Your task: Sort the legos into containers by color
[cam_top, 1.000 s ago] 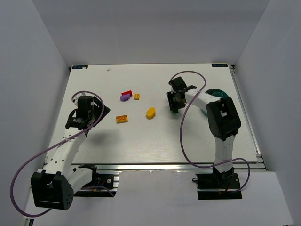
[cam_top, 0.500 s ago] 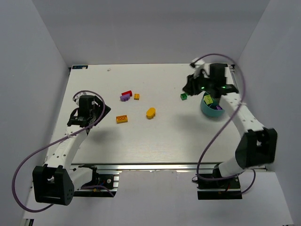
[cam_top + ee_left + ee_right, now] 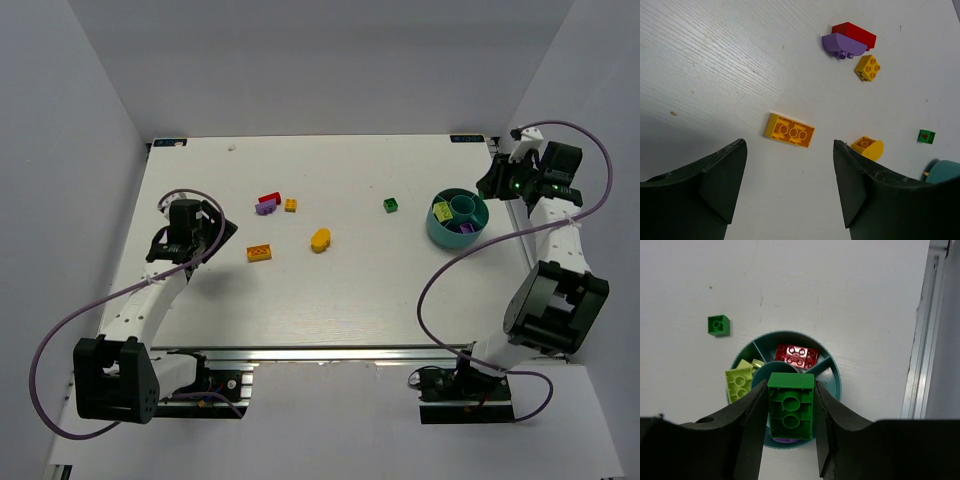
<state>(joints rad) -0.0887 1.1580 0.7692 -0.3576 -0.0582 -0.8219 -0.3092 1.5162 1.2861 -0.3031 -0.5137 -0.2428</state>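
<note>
The dark green brick hangs high above the bowl's inner cup rim, so it would likely miss the open section if my right gripper opened now. I should lower the brick about 8 cm and move it about 3 cm to the right first, then let go.
My right gripper [image 3: 790,390] is shut on a dark green brick [image 3: 790,412] and holds it above the teal bowl [image 3: 832,372], studs away from the camera. The bowl holds a red brick [image 3: 796,355], lime bricks [image 3: 740,381] and a purple one [image 3: 787,441]. In the top view the right gripper [image 3: 492,186] is just right of the bowl [image 3: 432,232]. My left gripper [image 3: 789,165] is open and empty, just short of a yellow-orange brick [image 3: 789,131]. Beyond lie the oval piece [image 3: 868,148], a small orange brick [image 3: 867,67], a purple brick [image 3: 842,46] and a red brick [image 3: 854,34].
A small green brick [image 3: 390,205] lies alone on the table left of the bowl; it also shows in the right wrist view [image 3: 718,325]. The table's metal side rail [image 3: 922,340] runs close to the right of the bowl. White walls enclose the table.
My right arm has swung from the table's middle to the far right, over the bowl, carrying the dark green brick. The left arm has hardly moved.
</note>
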